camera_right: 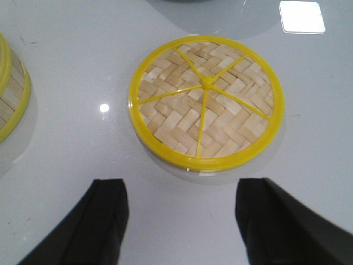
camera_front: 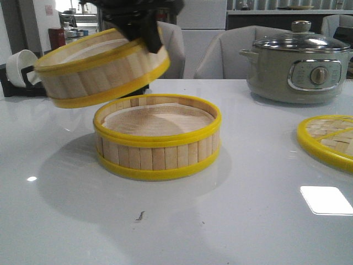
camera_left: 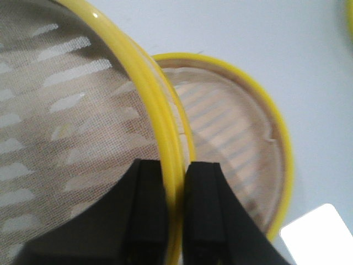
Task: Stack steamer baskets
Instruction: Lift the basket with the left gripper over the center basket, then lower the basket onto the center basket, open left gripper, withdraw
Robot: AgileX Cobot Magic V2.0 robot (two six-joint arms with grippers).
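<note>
The held basket hangs tilted above the standing basket, so it's too early for my left gripper to open. It should keep holding and move about 8 cm across, to center the held basket over the standing one, and about 7 cm down, until the held basket's lower edge [camera_front: 110, 95] rests on the standing basket's rim [camera_front: 201, 110].
One steamer basket [camera_front: 157, 144] with bamboo slat walls, yellow rims and a pale liner stands on the white table. My left gripper [camera_front: 144, 27] is shut on the rim of a second steamer basket [camera_front: 94, 69] and holds it tilted in the air, above and to the left of the first. In the left wrist view my left gripper [camera_left: 175, 182] pinches the yellow rim of the held basket [camera_left: 66, 121], and the standing basket [camera_left: 231, 127] lies below it. My right gripper [camera_right: 179, 215] is open and empty over the table, near the flat woven lid [camera_right: 205, 102].
The yellow-rimmed woven lid [camera_front: 328, 141] lies at the table's right edge. A grey-green electric pot [camera_front: 298, 63] stands at the back right. Grey chairs stand behind the table. An edge of the standing basket [camera_right: 11, 99] shows in the right wrist view.
</note>
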